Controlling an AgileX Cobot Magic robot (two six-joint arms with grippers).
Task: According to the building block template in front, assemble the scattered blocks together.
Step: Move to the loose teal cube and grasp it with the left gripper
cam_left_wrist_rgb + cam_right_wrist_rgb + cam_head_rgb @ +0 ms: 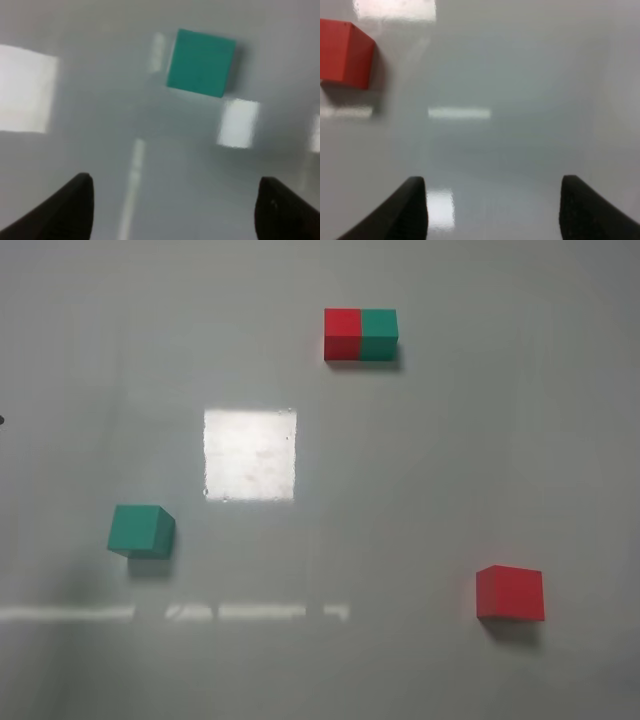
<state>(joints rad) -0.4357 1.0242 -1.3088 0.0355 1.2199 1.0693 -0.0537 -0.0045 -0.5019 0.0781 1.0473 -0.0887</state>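
Note:
I should next grab the loose teal-green block [141,531] by its opposite sides with my left gripper, to match the building block template [361,334].
The building block template [361,334], a red cube joined to a teal-green cube, lies at the far middle of the white table. The loose teal-green block [141,531] sits at the left; it also shows in the left wrist view [201,63], well ahead of my open, empty left gripper [175,210]. The loose red block [510,593] sits at the right front; in the right wrist view [345,53] it lies ahead and off to one side of my open, empty right gripper [492,207]. Neither gripper shows in the exterior high view.
The glossy white table [400,490] carries a bright square reflection [250,454] in the middle and a streak of glare near the front left. A dark speck shows at the far left edge.

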